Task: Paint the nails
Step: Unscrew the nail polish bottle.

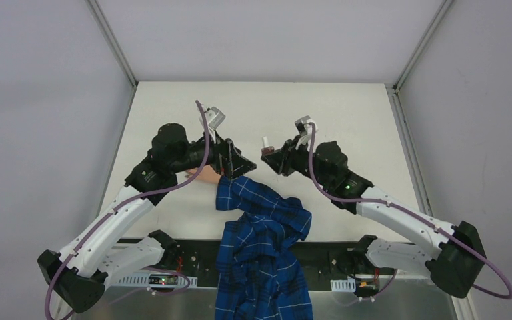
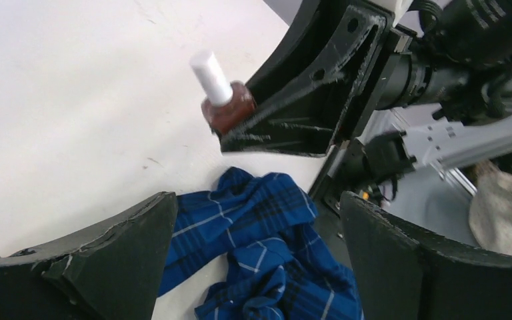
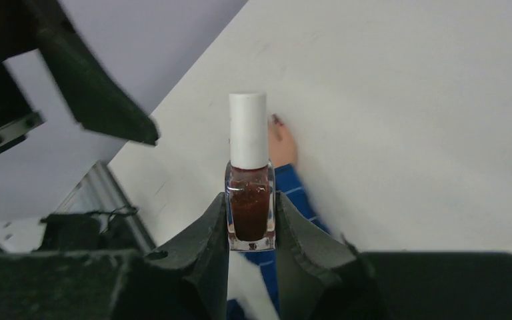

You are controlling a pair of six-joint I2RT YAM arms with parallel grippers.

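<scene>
The robot's left gripper will next grab the polish bottle's white cap and leave the glass base to the right gripper. The cap has to be unscrewed for painting nails.
The pale pink hand lies on the white table with its blue plaid sleeve trailing toward the near edge. One dark reddish nail shows behind the bottle in the right wrist view; the other nails are hidden. My right gripper is shut on the glass base of a dark red polish bottle, whose white cap is still on. It holds the bottle upright just right of the hand. My left gripper hangs open above the sleeve with nothing between its fingers, close beside the bottle.
The two grippers stand close together at the table's middle. The sleeve hangs over the near edge between the arm bases. Metal frame posts mark the back corners, and the table ends at them.
</scene>
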